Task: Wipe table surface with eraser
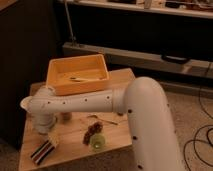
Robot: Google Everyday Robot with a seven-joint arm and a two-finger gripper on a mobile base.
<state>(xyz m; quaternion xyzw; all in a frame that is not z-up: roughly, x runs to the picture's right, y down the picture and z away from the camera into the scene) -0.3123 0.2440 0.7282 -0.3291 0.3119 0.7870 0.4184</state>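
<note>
I should next grab the striped eraser by its upper end (47, 144) with my gripper. Then it can wipe the table surface.
The eraser (43, 150), a small block with dark, white and reddish stripes, lies on the front left corner of the light wooden table surface (75, 156). My white arm reaches across the table from the right and bends down at its left end. The gripper (52, 137) hangs just behind and slightly left of the eraser's upper end, pointing down at the table. It is open and holds nothing. Whether it touches the eraser I cannot tell.
An orange bin (77, 75) with a thin utensil inside stands at the back of the table. A dark bunch like grapes (92, 131) and a green round thing (97, 143) lie near the front middle. A white cup (26, 103) peeks out behind the arm at the left.
</note>
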